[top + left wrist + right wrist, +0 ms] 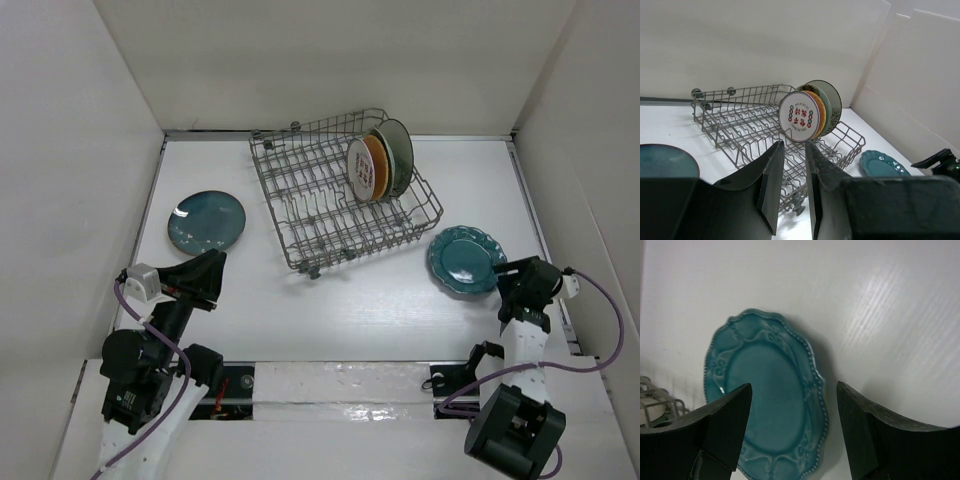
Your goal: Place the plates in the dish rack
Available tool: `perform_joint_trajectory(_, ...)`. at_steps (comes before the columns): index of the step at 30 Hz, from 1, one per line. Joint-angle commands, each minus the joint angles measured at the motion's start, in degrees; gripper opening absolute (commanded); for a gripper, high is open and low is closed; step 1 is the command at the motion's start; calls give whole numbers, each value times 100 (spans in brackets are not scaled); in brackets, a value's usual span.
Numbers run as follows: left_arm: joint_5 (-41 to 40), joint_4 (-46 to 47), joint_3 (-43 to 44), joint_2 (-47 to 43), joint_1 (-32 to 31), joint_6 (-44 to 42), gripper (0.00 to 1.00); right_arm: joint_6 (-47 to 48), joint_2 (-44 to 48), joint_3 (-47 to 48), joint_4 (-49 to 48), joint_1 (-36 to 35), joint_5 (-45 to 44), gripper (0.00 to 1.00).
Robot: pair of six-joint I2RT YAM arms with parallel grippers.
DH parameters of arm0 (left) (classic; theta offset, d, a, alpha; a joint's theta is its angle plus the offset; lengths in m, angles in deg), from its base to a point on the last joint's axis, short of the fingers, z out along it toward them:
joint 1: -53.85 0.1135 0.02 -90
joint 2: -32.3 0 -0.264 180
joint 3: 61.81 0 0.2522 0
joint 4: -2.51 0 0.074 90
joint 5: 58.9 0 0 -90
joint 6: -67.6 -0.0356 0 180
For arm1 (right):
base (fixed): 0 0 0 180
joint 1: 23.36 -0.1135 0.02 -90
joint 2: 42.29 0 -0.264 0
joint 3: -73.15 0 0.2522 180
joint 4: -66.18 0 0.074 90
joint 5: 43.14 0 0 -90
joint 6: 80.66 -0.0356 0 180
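The right gripper grabs the teal scalloped plate by its wavy rim [499, 254] next, so the opposite edge stays free to stand in the rack [320, 215].
The grey wire dish rack [320, 215] sits skewed at mid-table. The small white red-marked plate [358, 170], the orange plate [376, 168] and the pale green plate [397, 152] stand on edge in its right end. I cannot tell a cream plate apart among them. The dark teal plate [207, 221] lies flat on the left. The teal scalloped plate [466, 259] lies flat on the right. My left gripper [210, 272] is empty, its jaws a narrow gap apart, near the dark teal plate. My right gripper [794, 387] is wide open over the scalloped plate's [765, 395] right rim.
White walls enclose the table on the left, back and right. In the left wrist view the rack [740, 120] is ahead, the dark teal plate [665, 160] at lower left and the scalloped plate [882, 164] at right. The rack's corner [655, 400] shows in the right wrist view.
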Motion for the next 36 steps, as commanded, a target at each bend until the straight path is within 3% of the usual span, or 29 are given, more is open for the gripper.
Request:
perform_joint_trajectory(1, -113, 309, 39, -556, -70, 5, 21, -151, -435, 239, 522, 65, -337, 74)
perform_joint_trajectory(10, -123, 308, 39, -653, -176, 22, 21, 112, -1158, 152, -197, 179, 839, 76)
perform_joint_trajectory(14, -158, 282, 48, -645, -176, 14, 22, 78, -1966, 73, -872, 179, 1420, 73)
perform_joint_trajectory(18, -167, 256, 57, -583, -176, 5, 21, -107, -2608, -208, -1620, 293, 1736, 62)
perform_joint_trajectory(20, -149, 256, 57, -548, -176, -4, 21, -195, -2679, -322, -1867, 372, 1746, 46)
perform_joint_trajectory(21, -140, 256, 57, -513, -176, -4, 21, -221, -2618, -349, -1850, 451, 1694, 33)
perform_joint_trajectory(27, -140, 256, 57, -408, -176, -4, 21, -336, -1205, -156, -1105, 504, 1149, 1)
perform_joint_trajectory(36, -131, 229, 66, -249, -176, -21, 22, -98, 334, 1221, -128, 504, 955, 0)
